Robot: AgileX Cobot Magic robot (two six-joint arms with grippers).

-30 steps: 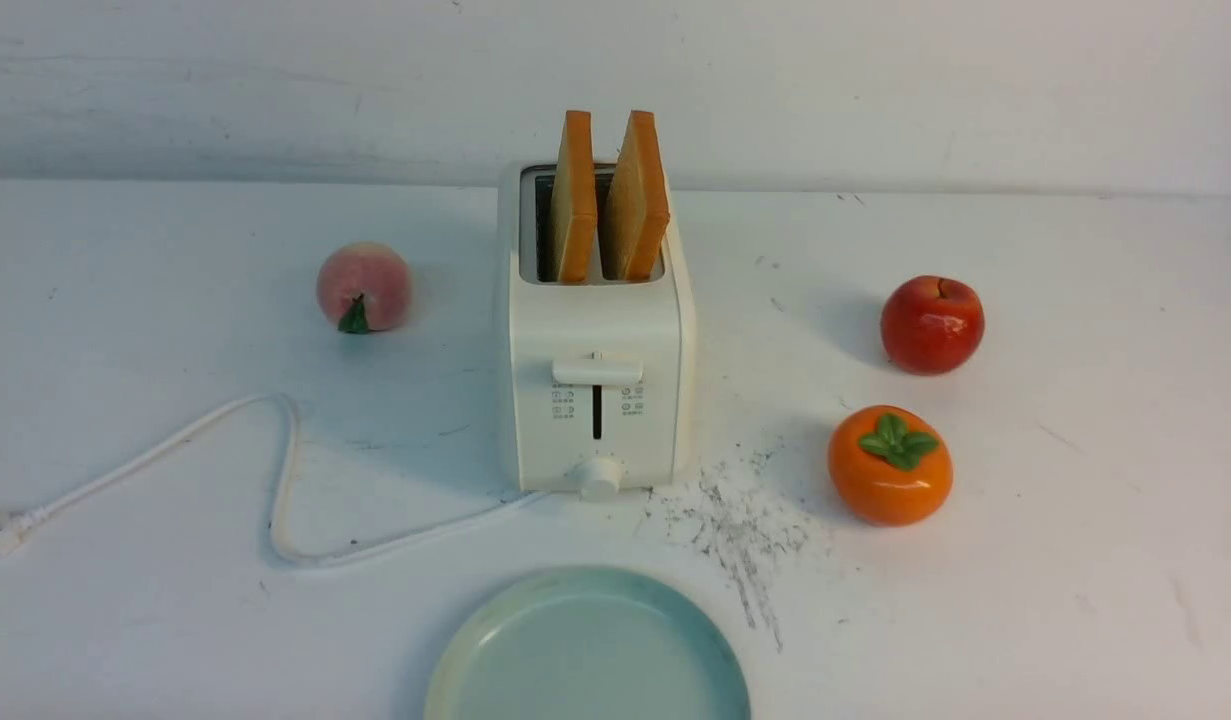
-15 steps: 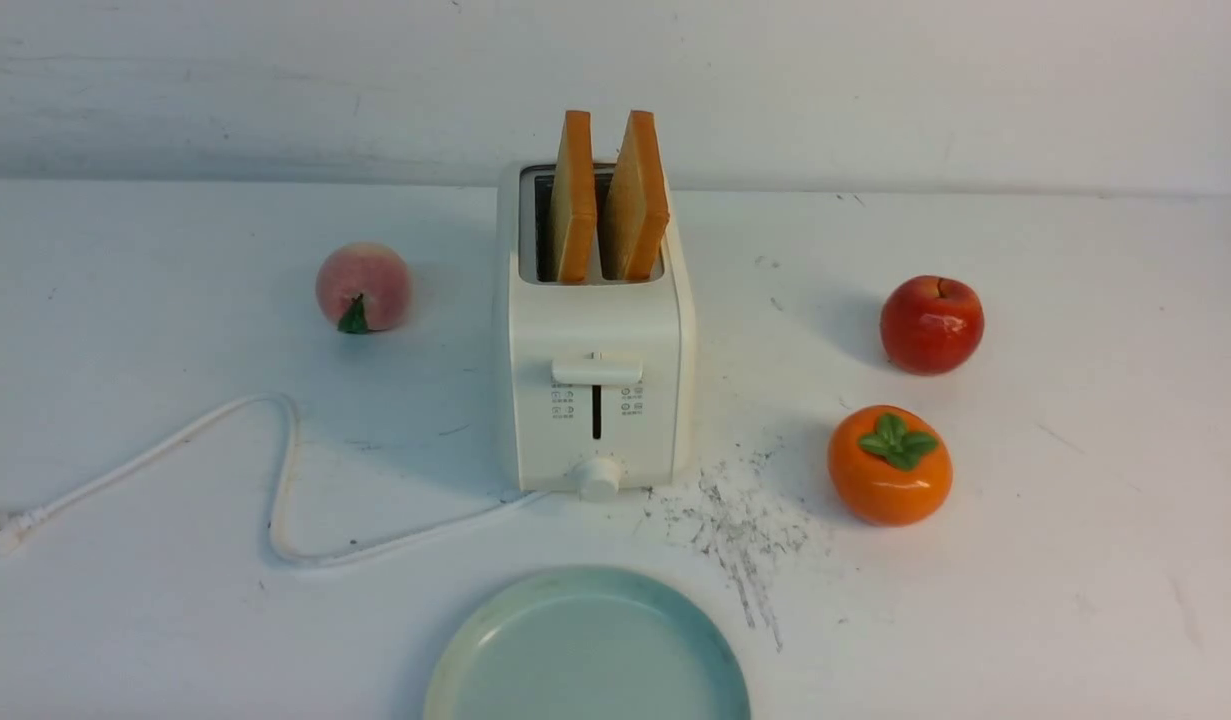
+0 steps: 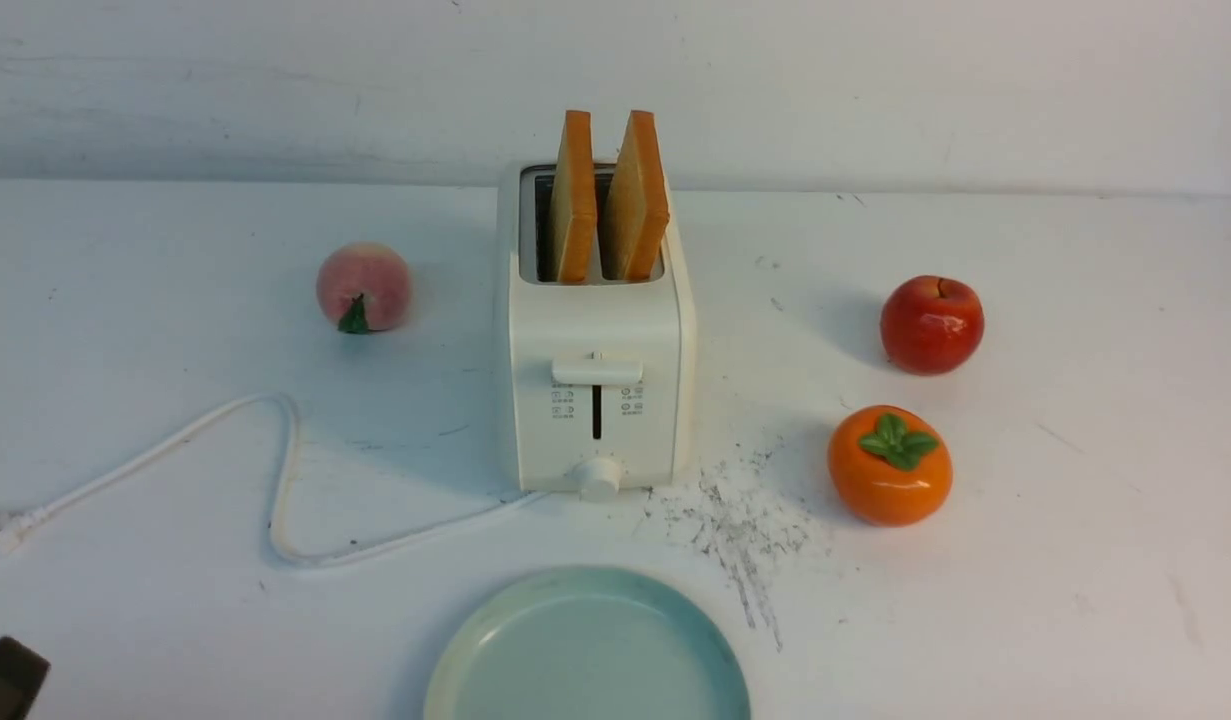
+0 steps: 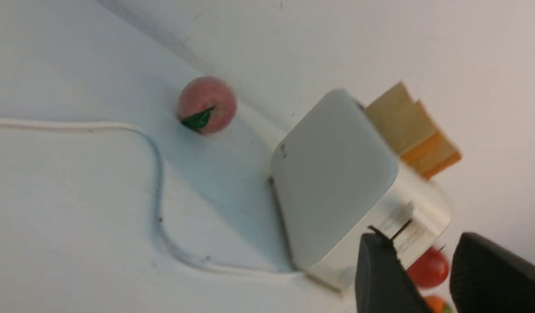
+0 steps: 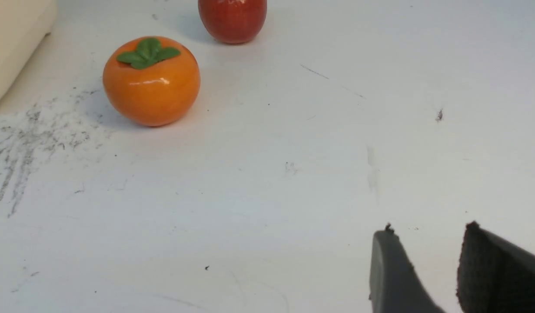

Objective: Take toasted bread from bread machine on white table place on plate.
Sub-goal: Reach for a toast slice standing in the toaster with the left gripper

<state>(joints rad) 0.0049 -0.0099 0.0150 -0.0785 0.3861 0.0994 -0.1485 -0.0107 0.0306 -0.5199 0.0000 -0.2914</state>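
Observation:
My left gripper grabs a slice of toasted bread by its raised top crust (image 3: pixel 581 168) next, since the bread machine's slot (image 3: pixel 541 228) hides the lower part of the slice.
The cream-white bread machine (image 3: pixel 595 380) stands mid-table on the white table (image 3: pixel 1075 560). Two slices of toasted bread (image 3: pixel 575 195) (image 3: pixel 637 195) stick up from its slots. The pale blue-green plate (image 3: pixel 495 650) lies in front of it, with nothing on it. In the left wrist view my left gripper (image 4: pixel 419 238) is open and holds nothing. It hangs well short of the bread machine (image 4: pixel 332 174), at the table's near left, with the toasted bread (image 4: pixel 413 130) beyond. My right gripper (image 5: pixel 429 229) is open over bare table, away from everything.
A pink peach (image 3: pixel 364 286) lies left of the bread machine. A red apple (image 3: pixel 932 324) and an orange persimmon (image 3: pixel 889 464) lie to its right. The white power cord (image 3: pixel 275 480) loops across the table's left part. A dark part of my left arm (image 3: pixel 5 678) shows at the near left corner.
A dark part of my left arm has come into the front view's lower left corner. The bread, bread machine, plate and fruit have not moved.

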